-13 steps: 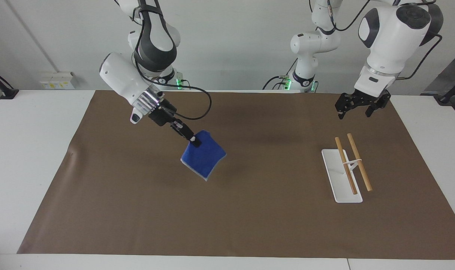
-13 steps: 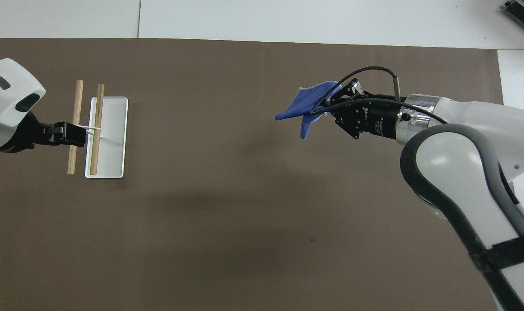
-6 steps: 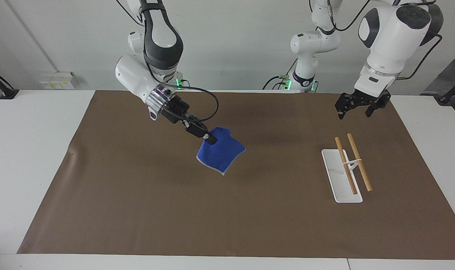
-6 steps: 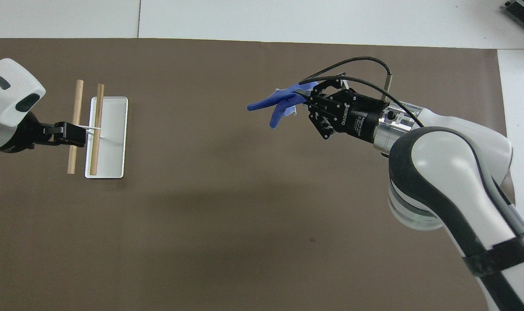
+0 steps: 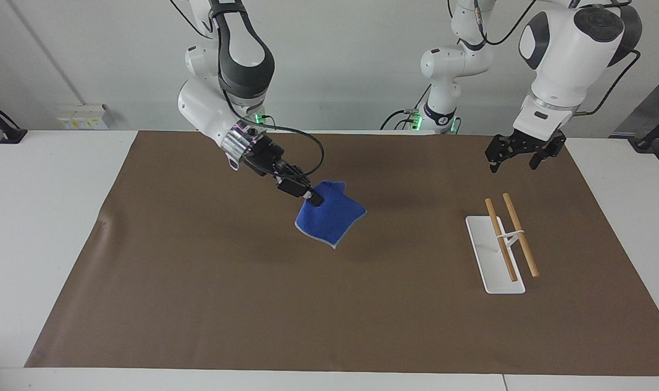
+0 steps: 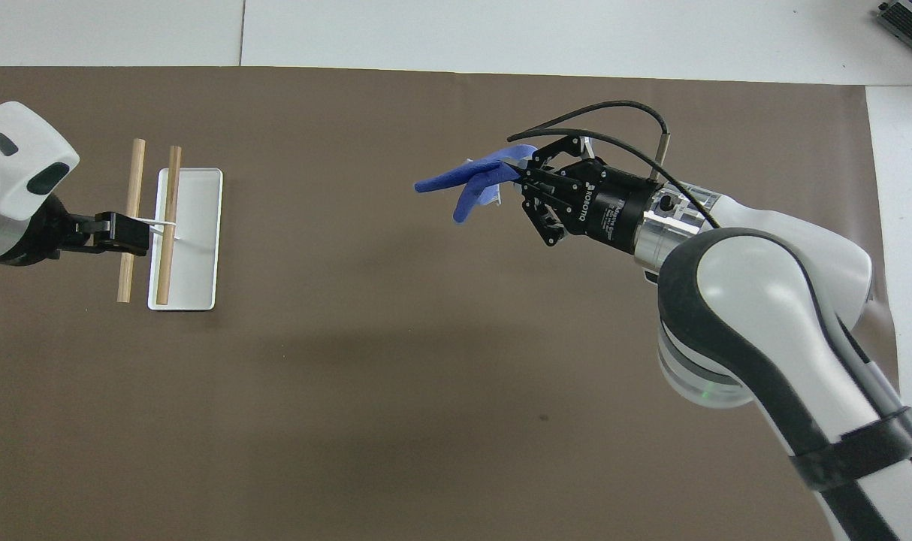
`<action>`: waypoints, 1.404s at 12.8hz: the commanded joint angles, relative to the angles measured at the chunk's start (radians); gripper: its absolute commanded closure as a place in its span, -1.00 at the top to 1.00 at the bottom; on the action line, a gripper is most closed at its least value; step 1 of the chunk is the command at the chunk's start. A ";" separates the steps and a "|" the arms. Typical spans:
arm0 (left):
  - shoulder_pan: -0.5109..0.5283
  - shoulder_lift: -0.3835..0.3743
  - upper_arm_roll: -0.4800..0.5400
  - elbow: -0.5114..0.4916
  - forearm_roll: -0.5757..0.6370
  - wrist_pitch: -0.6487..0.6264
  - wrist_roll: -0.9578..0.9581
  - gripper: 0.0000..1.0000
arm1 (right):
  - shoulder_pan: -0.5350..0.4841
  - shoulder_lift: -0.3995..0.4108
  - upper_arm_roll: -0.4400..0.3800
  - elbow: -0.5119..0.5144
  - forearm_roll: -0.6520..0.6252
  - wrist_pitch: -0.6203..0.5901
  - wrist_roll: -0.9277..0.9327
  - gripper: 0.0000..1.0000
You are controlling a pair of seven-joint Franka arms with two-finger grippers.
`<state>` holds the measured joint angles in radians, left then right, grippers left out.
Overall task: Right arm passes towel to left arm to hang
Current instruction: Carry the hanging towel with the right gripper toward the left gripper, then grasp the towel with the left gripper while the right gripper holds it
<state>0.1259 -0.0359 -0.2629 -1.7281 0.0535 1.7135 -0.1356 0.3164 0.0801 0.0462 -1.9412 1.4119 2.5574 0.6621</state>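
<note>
I am keeping my right gripper shut on one upper corner point(image 6: 521, 164) of the slack towel, and my left gripper will next grab the towel by its free corner point(image 6: 423, 185).
A small bright-blue towel point(image 5: 331, 218) point(image 6: 471, 182) hangs in the air over the middle of the brown mat, pinched at one upper corner. My right gripper point(image 5: 314, 200) point(image 6: 513, 174) is shut on that corner, and the cloth droops below it, clear of the mat. Up in the air at its own end of the table, my left gripper point(image 5: 514, 159) point(image 6: 125, 233) waits with its fingers spread open and nothing in them. In the overhead view it covers part of the hanging rack point(image 5: 504, 239) point(image 6: 172, 225).
The rack is a white base plate point(image 5: 484, 255) point(image 6: 197, 233) carrying two wooden rods point(image 5: 519, 233) point(image 6: 131, 218). A brown mat point(image 5: 329, 304) covers most of the white table point(image 5: 42, 217).
The right arm has swung the towel toward the left arm's end of the table and slightly higher. The left arm has stayed still.
</note>
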 commanded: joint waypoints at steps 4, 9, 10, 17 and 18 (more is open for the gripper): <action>-0.014 -0.035 -0.005 -0.021 -0.012 0.020 -0.003 1.00 | 0.006 0.000 0.014 0.001 0.028 0.029 0.008 -1.00; -0.072 -0.048 -0.001 -0.042 -0.148 -0.009 -0.069 1.00 | 0.004 0.001 0.018 0.001 0.048 0.029 0.020 -1.00; -0.072 -0.053 -0.001 -0.060 -0.250 0.032 -0.237 1.00 | 0.006 0.000 0.018 0.001 0.103 0.033 0.031 -1.00; -0.098 -0.056 -0.149 -0.252 -0.650 0.795 -1.023 1.00 | 0.095 0.009 0.023 -0.001 0.202 0.138 0.054 -1.00; -0.097 -0.039 -0.182 -0.252 -0.650 0.855 -1.111 1.00 | 0.095 0.007 0.023 -0.001 0.229 0.138 0.054 -1.00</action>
<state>0.0337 -0.0767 -0.4082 -1.9559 -0.5709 2.4581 -1.0990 0.4173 0.0888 0.0574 -1.9418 1.5949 2.6770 0.7045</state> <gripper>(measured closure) 0.000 0.965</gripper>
